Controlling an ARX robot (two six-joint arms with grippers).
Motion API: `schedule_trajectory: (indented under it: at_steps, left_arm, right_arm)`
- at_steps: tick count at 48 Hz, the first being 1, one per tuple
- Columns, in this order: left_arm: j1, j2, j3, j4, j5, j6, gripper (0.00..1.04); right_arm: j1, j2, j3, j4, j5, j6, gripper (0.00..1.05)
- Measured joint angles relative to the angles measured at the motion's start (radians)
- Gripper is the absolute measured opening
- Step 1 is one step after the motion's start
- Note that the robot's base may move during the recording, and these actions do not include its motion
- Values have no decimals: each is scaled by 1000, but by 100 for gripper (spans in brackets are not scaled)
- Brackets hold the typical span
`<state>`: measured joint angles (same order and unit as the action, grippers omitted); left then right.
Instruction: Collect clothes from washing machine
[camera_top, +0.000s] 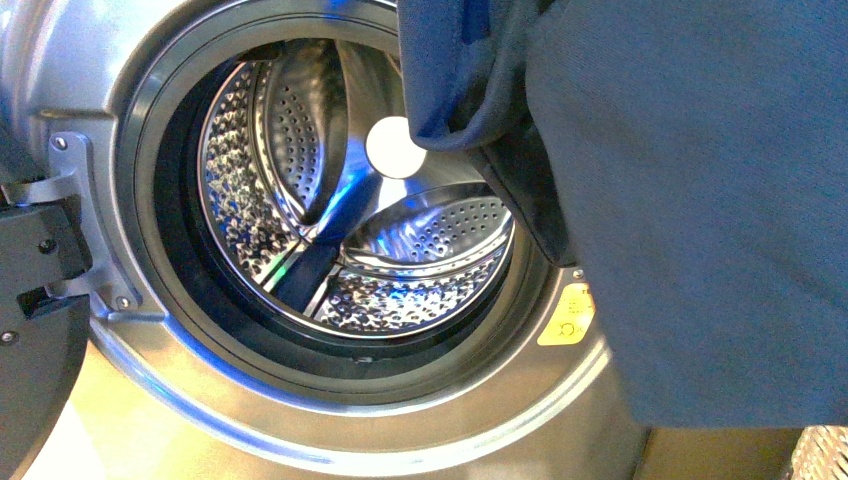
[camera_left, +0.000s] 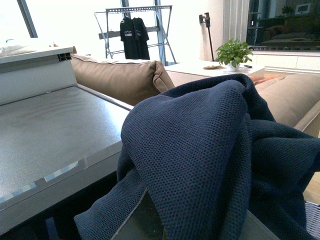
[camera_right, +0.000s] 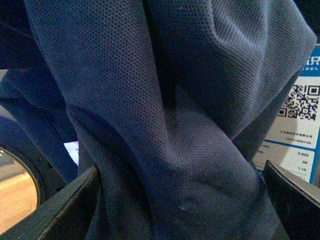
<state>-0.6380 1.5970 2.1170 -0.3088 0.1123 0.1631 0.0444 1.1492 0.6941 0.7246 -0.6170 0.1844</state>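
Observation:
The navy garment is already out of the washing machine, held up by my left gripper. My right gripper will grab it by its loose hanging fold next.
The clothes, one dark navy garment, hang in front of the washing machine at the right and cover the porthole's right edge. The perforated steel drum shows no cloth inside. In the left wrist view my left gripper is shut on the clothes, which drape over it and hide most of the fingers. In the right wrist view my right gripper is open, its dark fingers wide apart on either side of the hanging clothes. One dark gripper finger shows from under the clothes in the front view.
The dark-framed door stands open at the left. A yellow sticker sits by the rim. A woven basket peeks in at the bottom right. The machine's grey top, a tan sofa and a QR label show in the wrist views.

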Motion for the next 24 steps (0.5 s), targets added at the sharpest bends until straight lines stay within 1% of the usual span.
schedule_trajectory:
  at_steps: [11, 24]
  left_arm:
    - [0, 0, 0, 0, 0, 0, 11]
    - [0, 0, 0, 0, 0, 0, 11]
  right_arm:
    - [35, 35, 18, 49, 14, -2, 97]
    - [87, 58, 23, 58, 14, -21, 97]
